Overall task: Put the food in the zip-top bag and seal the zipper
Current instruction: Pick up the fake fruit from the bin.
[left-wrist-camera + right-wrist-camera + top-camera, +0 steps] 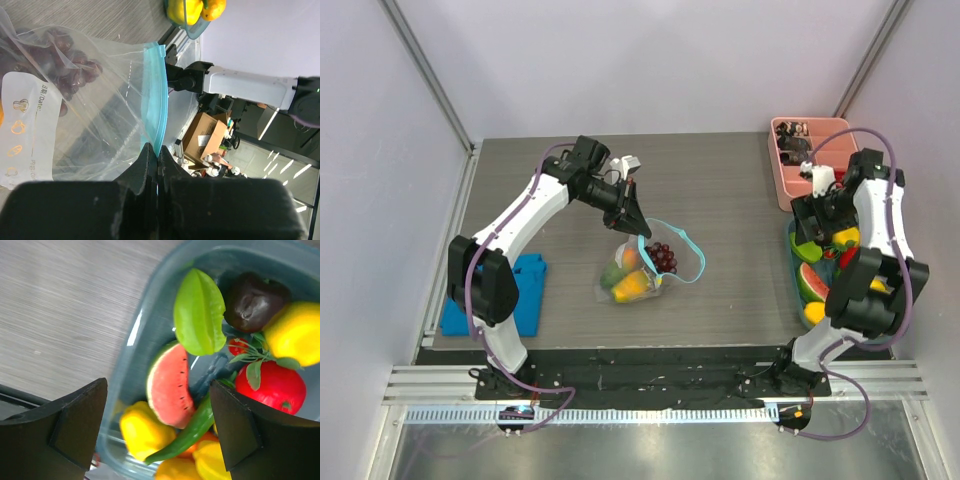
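Note:
Next, my right gripper grabs the green star fruit across its sides near the fruit's watermelon-slice end [808, 254]. The star fruit's loose end then leads into the zip-top bag [638, 268].
The clear zip-top bag [638, 268] lies mid-table holding dark grapes [663, 258], an orange and a green fruit. My left gripper [634, 222] is shut on its teal zipper strip [156, 105] and holds that edge up. In the left wrist view the grapes [70, 65] show through the plastic. My right gripper [817, 228] is open and empty above a teal bin [131, 370] of food at the right. Between its fingers lie a watermelon slice [170, 385], a green star fruit [199, 312], yellow fruits [142, 432] and a green chili [187, 432].
A pink tray [788, 160] with small dark items stands at the back right. A flat blue cloth [525, 292] lies at the left near edge. A red tomato [272, 385] and a dark fruit [250, 300] also sit in the bin.

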{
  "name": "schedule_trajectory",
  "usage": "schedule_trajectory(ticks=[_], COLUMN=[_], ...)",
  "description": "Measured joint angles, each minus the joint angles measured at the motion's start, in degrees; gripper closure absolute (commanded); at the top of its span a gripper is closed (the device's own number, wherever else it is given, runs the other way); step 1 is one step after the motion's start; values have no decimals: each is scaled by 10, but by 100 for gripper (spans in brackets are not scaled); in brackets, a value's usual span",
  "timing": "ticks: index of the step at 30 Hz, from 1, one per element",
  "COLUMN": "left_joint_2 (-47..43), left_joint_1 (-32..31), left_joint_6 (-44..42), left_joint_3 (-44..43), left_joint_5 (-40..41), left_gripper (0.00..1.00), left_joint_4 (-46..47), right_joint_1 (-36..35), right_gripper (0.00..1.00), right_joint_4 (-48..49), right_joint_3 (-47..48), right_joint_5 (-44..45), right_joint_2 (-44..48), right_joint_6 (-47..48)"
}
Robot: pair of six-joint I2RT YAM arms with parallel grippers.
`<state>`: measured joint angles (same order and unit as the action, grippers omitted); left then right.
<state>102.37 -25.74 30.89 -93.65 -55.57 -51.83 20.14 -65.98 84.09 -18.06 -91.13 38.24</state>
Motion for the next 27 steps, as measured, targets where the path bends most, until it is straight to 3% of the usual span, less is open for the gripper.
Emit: schedule_trajectory(ticks=[10,23,27], left_joint_2=[0,0,0], left_joint_1=[0,0,0], left_joint_6=[-2,-14,-14], left_joint_3=[10,10,10], left_joint_5=[0,0,0], left_gripper=[100,100,100], left_joint_4=[5,2,0], right_joint_1=[-1,-30,-34], right_gripper=[14,18,30], right_joint_4=[75,156,176], right_joint_3=[-14,-50,-69], right_joint_5=[61,114,121], right_joint_2=[-126,-165,-173], right_joint_6=[62,84,84])
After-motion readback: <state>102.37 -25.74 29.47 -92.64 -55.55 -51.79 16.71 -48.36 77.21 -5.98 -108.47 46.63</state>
